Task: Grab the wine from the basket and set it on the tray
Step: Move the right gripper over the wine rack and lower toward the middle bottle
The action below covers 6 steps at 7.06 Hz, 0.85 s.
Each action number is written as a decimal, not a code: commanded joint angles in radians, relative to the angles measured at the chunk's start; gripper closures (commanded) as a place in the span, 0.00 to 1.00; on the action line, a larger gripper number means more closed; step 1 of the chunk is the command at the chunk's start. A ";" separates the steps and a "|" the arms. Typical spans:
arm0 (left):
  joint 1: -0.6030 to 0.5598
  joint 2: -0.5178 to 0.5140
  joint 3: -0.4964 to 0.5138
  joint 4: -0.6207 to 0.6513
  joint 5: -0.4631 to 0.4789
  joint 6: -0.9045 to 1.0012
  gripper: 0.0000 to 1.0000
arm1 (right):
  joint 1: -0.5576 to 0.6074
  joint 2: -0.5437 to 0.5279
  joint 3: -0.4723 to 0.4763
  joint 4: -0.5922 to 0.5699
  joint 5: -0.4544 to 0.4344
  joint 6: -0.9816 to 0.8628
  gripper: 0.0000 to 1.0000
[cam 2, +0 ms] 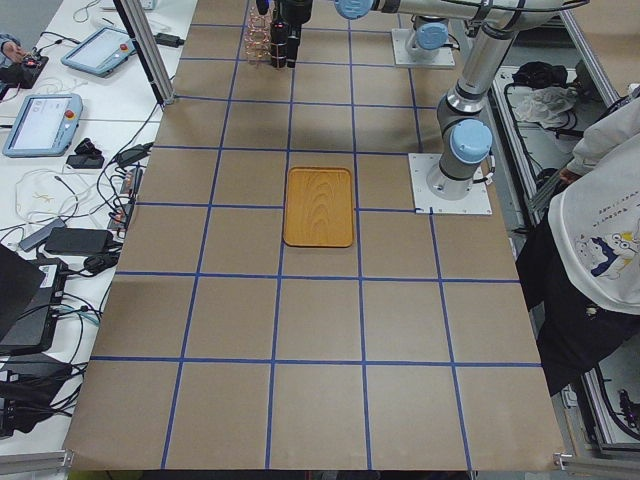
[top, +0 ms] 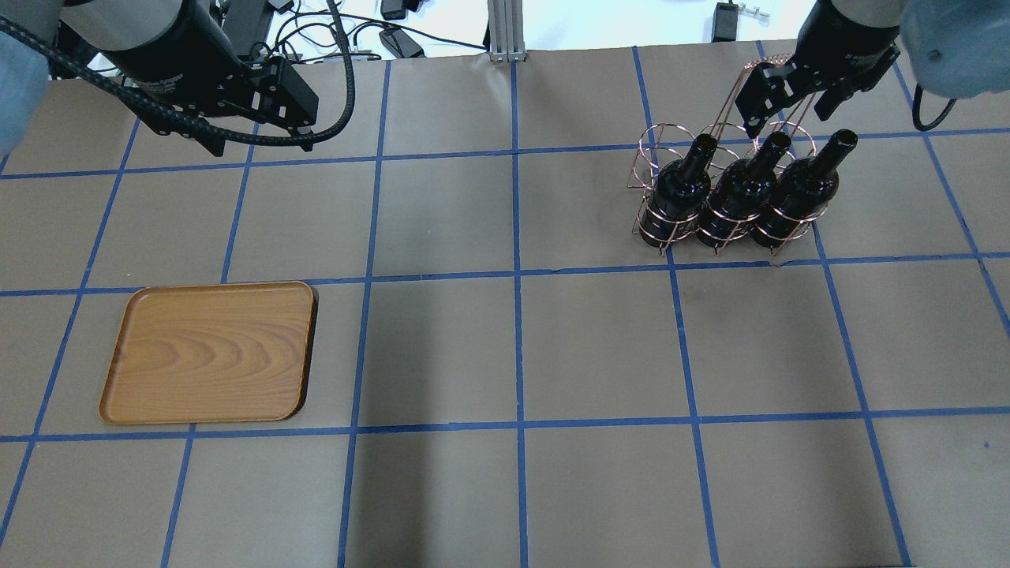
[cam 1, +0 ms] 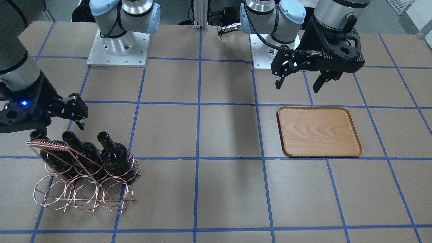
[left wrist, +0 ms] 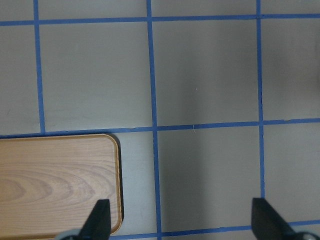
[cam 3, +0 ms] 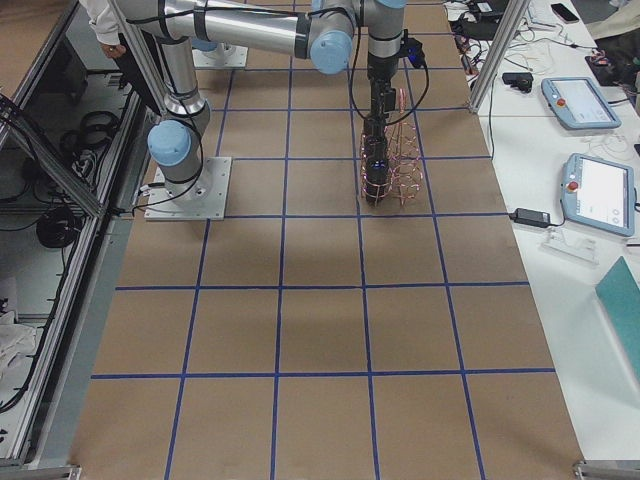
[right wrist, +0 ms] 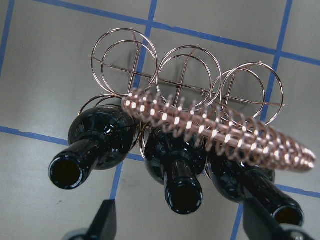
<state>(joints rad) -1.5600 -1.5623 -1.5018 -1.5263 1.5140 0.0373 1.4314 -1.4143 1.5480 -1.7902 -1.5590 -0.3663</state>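
The middle bottle will come out of the basket for the tray, so my right gripper needs to grab it by its neck next.
Three dark wine bottles stand side by side in the near row of the copper wire basket, necks tilted up. In the front view the bottles sit behind the basket's empty loops. My right gripper hovers open above the necks and coiled handle. In its wrist view the middle bottle lies between the spread fingertips. The wooden tray lies empty on the other side. My left gripper is open and empty, above the table just behind the tray.
The table is covered in brown paper with a blue tape grid. Both arm bases are bolted at the robot's edge. Tablets and cables lie on a side bench beyond the far edge.
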 commanded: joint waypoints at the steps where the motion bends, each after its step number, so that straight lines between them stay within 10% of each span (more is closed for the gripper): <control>1: 0.000 0.001 0.000 0.002 0.000 0.001 0.00 | 0.000 0.006 0.061 -0.043 -0.007 -0.006 0.15; 6: 0.000 -0.001 0.000 0.002 0.000 -0.001 0.00 | 0.000 0.023 0.061 -0.043 -0.010 -0.008 0.31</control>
<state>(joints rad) -1.5601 -1.5639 -1.5018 -1.5260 1.5140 0.0369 1.4312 -1.3922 1.6090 -1.8320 -1.5693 -0.3729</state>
